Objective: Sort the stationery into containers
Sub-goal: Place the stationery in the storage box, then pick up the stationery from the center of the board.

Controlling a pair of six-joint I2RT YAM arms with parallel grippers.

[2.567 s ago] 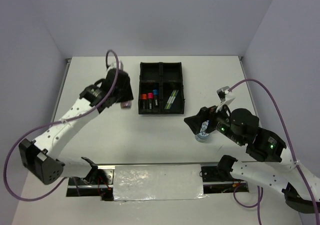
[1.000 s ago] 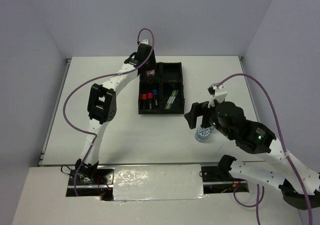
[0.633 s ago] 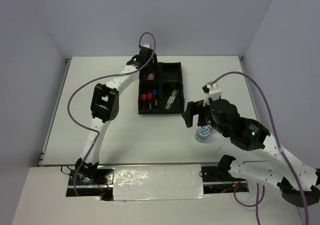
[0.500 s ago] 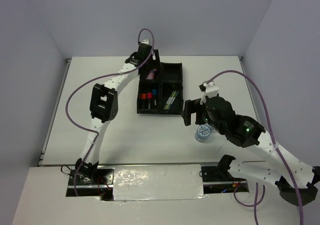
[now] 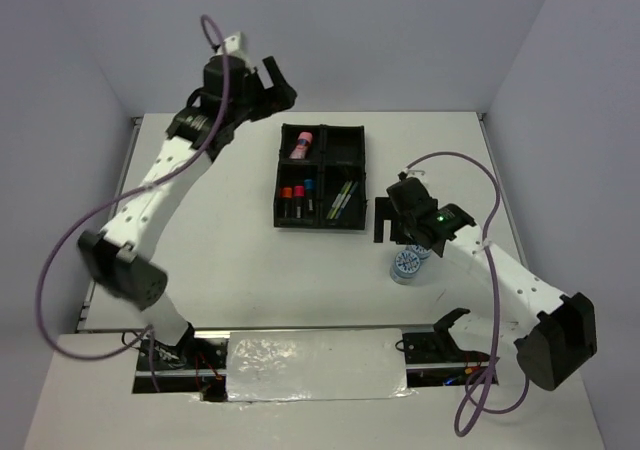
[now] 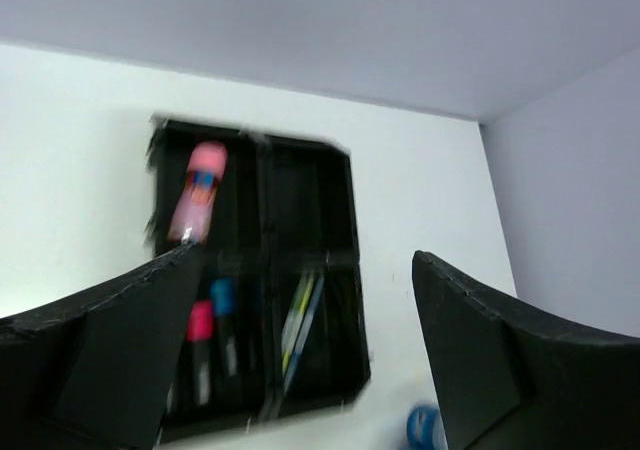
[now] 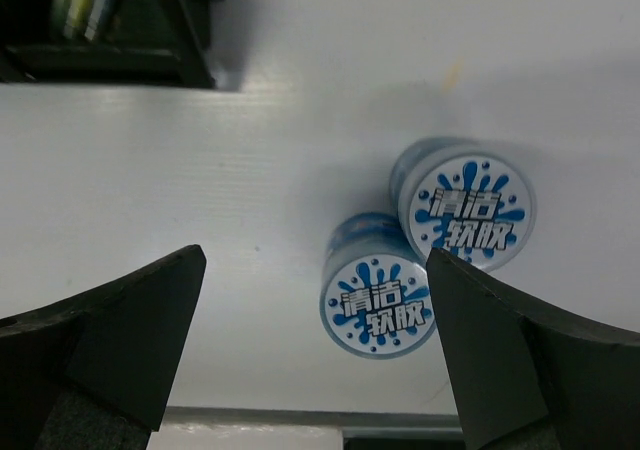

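Note:
I will reach the nearer blue-white jar with my right gripper and grab its round side [image 5: 402, 277], so the jar's base stays free to settle into the tray [image 5: 364, 175].
The black four-compartment tray [image 5: 364, 175] sits mid-table. A pink tube [image 5: 301, 145] lies in its back-left compartment, markers [image 5: 298, 200] fill the front-left one, and highlighters the front-right one. My left gripper [image 5: 288, 88] hangs open and empty, high above the table, left of the tray. Its wrist view looks down on the tray [image 6: 350, 300] and the pink tube [image 6: 197, 192]. Two blue-white jars [image 5: 405, 266] [image 5: 426, 253] stand right of the tray. My right gripper [image 7: 315, 260] is open above them, with the nearer jar [image 7: 378, 298] between its fingers' span and the other jar [image 7: 466, 205] beside it.
The tray's back-right compartment [image 5: 343, 148] looks dark, with nothing showing in it. The tray's front-right corner [image 7: 190, 60] lies close to the jars. The table's near edge [image 7: 300, 415] runs just in front of the nearer jar. Side walls enclose the white table [image 5: 200, 260].
My left gripper opened over the tray's back-left compartment, left the pink tube there, then rose up and back to the left. My right arm shifted while its open gripper stayed by the jars.

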